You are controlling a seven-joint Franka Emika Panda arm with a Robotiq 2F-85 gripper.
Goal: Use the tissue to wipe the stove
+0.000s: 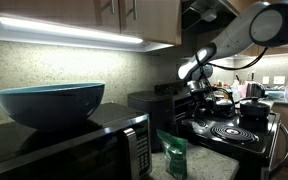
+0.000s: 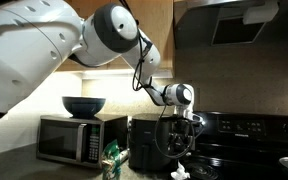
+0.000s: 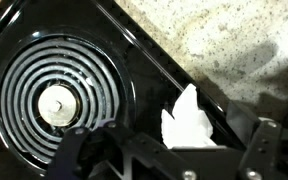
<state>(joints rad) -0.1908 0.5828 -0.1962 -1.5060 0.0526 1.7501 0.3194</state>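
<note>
Next, my gripper picks up the crumpled white tissue by its bunched body from above, so its bottom side stays free to wipe the stove [image 3: 134,55].
The stove [image 3: 134,55] is glossy black, and a spiral coil burner [image 3: 54,100] shows at the left of the wrist view. It also shows in both exterior views [image 1: 229,135] [image 2: 249,150]. A crumpled white tissue [image 3: 189,115] lies on the stove top near its edge by the counter. It also shows in an exterior view [image 2: 181,172]. My gripper [image 3: 164,150] hangs a little above the tissue, its fingers spread wide on either side of it, open. It also shows in both exterior views [image 1: 197,90] [image 2: 184,130]. The tissue's lower part is hidden behind the gripper body.
A speckled granite counter [image 3: 214,30] borders the stove. A microwave [image 2: 79,140] carries a blue bowl [image 2: 84,105]. A black appliance [image 2: 144,142] stands beside the stove and a green bag [image 1: 172,155] sits on the counter. Pots [image 1: 252,108] stand on the far burners.
</note>
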